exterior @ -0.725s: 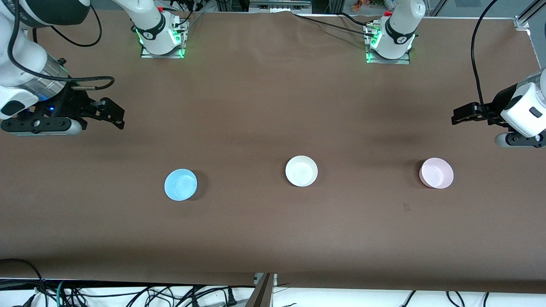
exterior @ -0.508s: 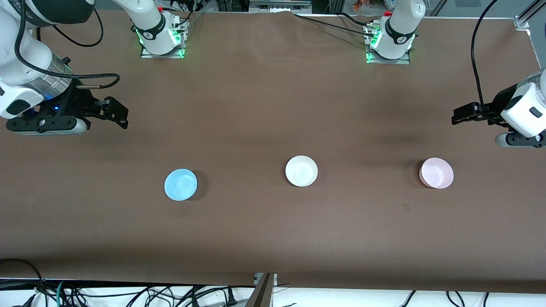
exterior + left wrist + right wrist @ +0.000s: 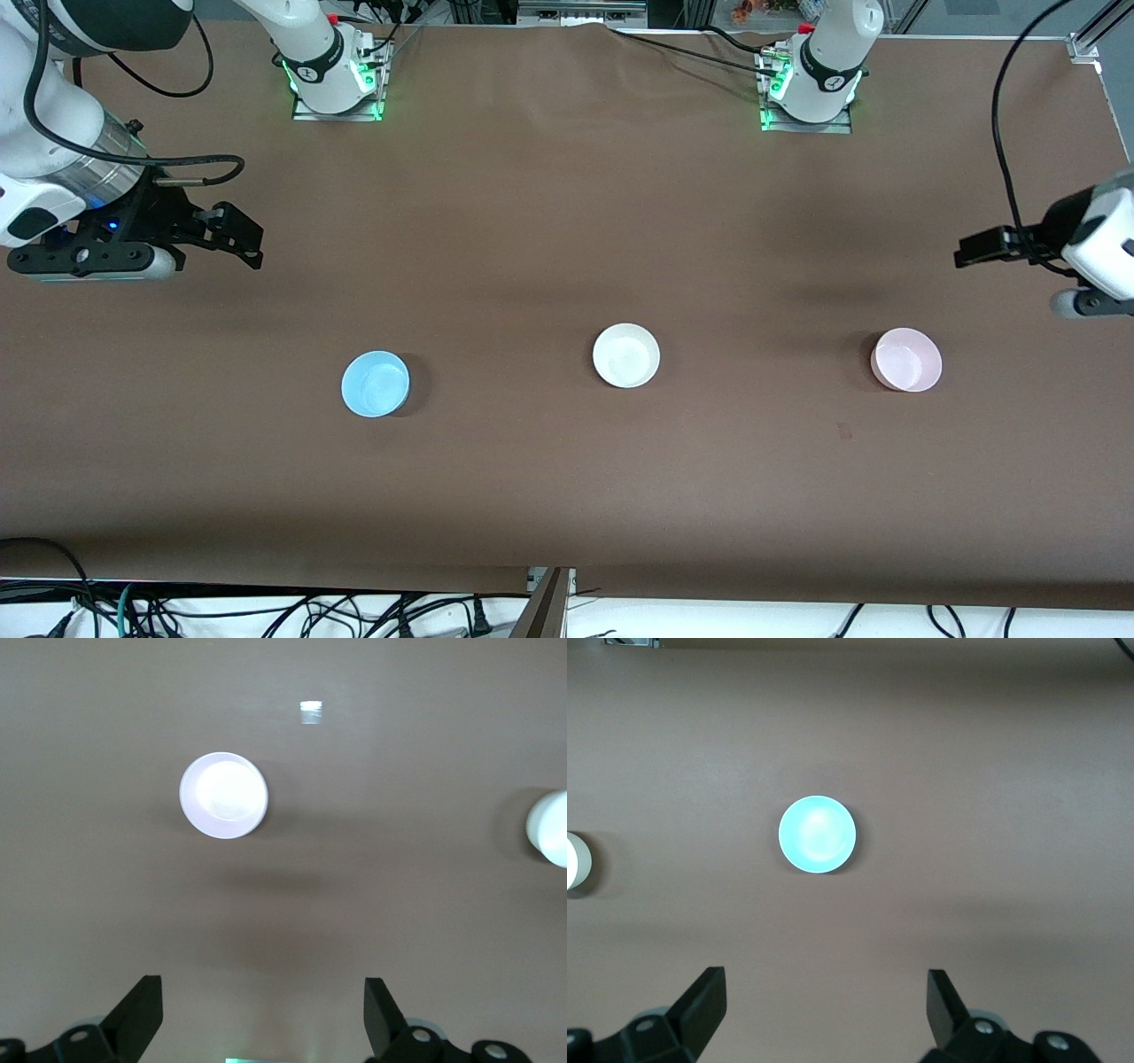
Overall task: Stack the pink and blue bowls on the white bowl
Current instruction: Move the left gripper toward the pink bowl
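My left gripper should pick up the pink bowl by its rim [image 3: 938, 360] next. Then it needs to stack the pink bowl on the white bowl [image 3: 626, 354].
Three bowls stand apart in a row on the brown table. The light blue bowl [image 3: 376, 383] [image 3: 818, 834] is toward the right arm's end. The white bowl [image 3: 626, 354] [image 3: 549, 828] [image 3: 576, 861] is in the middle, and the pale pink bowl [image 3: 906, 359] [image 3: 223, 796] is toward the left arm's end. My right gripper [image 3: 239, 235] [image 3: 826, 1005] hangs open and empty over bare table, well clear of the blue bowl. My left gripper [image 3: 974, 248] [image 3: 263, 1010] is open too, holds nothing, and hangs over bare table short of the pink bowl.
Both arm bases [image 3: 337, 84] [image 3: 811, 93] with green lights stand at the table's edge farthest from the front camera. Loose cables [image 3: 266, 611] lie past the edge nearest that camera. A small dark mark [image 3: 844, 431] is on the cloth near the pink bowl.
The left gripper has drifted a little toward the left arm's end of the table. The right gripper has barely shifted. The bowls have not moved.
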Robot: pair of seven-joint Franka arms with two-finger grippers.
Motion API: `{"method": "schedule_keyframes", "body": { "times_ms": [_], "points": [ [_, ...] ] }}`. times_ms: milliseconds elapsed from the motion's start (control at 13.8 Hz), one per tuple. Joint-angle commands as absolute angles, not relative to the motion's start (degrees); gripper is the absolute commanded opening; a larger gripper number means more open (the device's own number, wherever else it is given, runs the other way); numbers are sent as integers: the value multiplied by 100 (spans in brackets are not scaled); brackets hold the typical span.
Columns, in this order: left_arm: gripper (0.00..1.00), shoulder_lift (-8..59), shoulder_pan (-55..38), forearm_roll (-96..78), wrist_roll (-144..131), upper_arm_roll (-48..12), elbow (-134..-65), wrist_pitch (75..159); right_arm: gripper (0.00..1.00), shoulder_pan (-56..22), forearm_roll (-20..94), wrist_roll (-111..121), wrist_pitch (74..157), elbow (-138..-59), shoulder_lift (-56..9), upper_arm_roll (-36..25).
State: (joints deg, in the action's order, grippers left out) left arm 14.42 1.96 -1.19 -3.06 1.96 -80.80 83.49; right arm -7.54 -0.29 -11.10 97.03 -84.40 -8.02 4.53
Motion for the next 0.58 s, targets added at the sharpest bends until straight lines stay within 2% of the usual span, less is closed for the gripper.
{"method": "schedule_keyframes", "body": {
  "times_ms": [0,508],
  "points": [
    [100,1844,430,-88,-194,220,-8304,8892,100,-729,-9,-1090,9712,-8481,-756,448],
    [100,3075,1124,-666,1764,220,-8849,11001,100,-712,17,-1177,9686,-8516,-852,448]
  ]
}}
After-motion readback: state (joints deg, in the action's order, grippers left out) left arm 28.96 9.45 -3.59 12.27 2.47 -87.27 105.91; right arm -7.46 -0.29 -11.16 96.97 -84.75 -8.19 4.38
